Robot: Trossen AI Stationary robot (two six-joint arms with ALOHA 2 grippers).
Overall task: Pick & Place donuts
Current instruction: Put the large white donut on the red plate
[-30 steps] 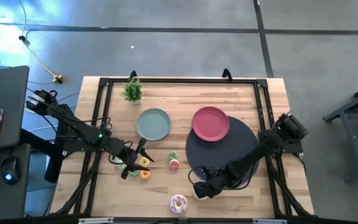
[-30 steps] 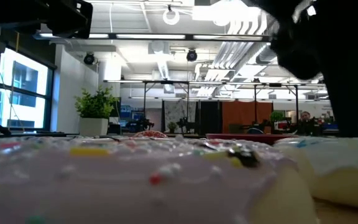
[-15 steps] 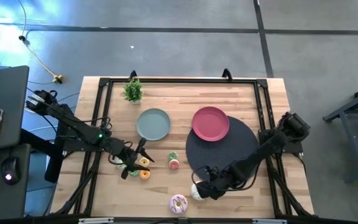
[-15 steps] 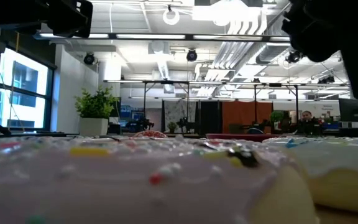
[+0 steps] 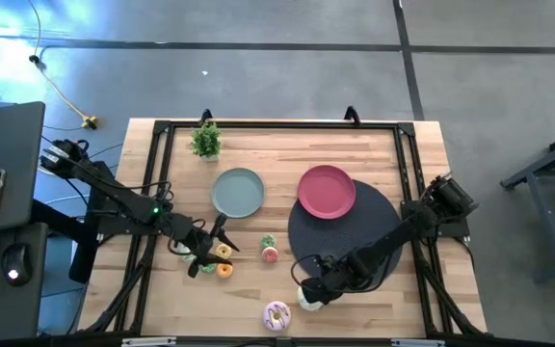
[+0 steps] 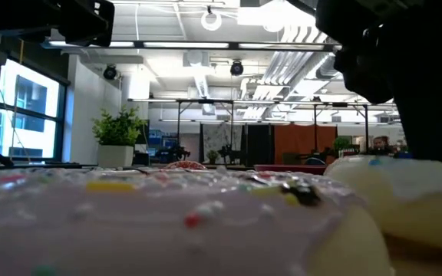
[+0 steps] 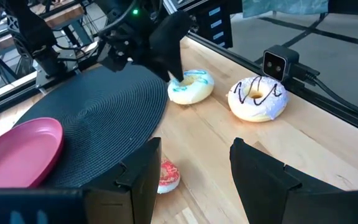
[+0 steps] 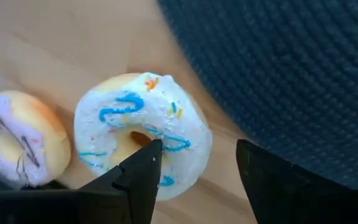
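My right gripper is to grab the white-iced donut [image 8: 142, 134] next by the side of its ring beside the donut's hole [image 8: 182, 144] and place it on a plate.
The white-iced donut [image 5: 306, 301] [image 8: 142, 134] lies flat on the wood by the black mat's near edge. The pink-iced donut [image 5: 277, 313] [image 7: 258, 99] sits beside it, filling the low view [image 6: 167, 222]. My right gripper [image 5: 313, 289] [image 8: 197, 149] is open over the white donut, one finger at its hole and the other outside its mat-side wall. My left gripper [image 5: 208, 258] [image 7: 194, 149] waits open at the table's left, next to tiny yellow [image 5: 223, 252] and orange [image 5: 224, 270] donuts. Tiny green [image 5: 268, 241] and pink [image 7: 168, 176] donuts lie between the arms. My right gripper comes at the white donut from above and the right, slanting down, with one fingertip [image 8: 149, 152] at the hole's edge [image 8: 135, 138]. Whether that finger touches the icing, I cannot tell. The donut lies on the table.
A grey-green plate [image 5: 238, 192] and a pink plate [image 5: 327, 191] sit toward the far side, the pink one overlapping the round black mat [image 5: 350, 236]. A small potted plant [image 5: 206, 141] stands at the far left corner. A camera box [image 7: 281, 61] stands at the near edge.
The right gripper drew back up and toward the right half a second ago, then came back down over the white donut, where it stands close again in the low view. The left arm has kept still.
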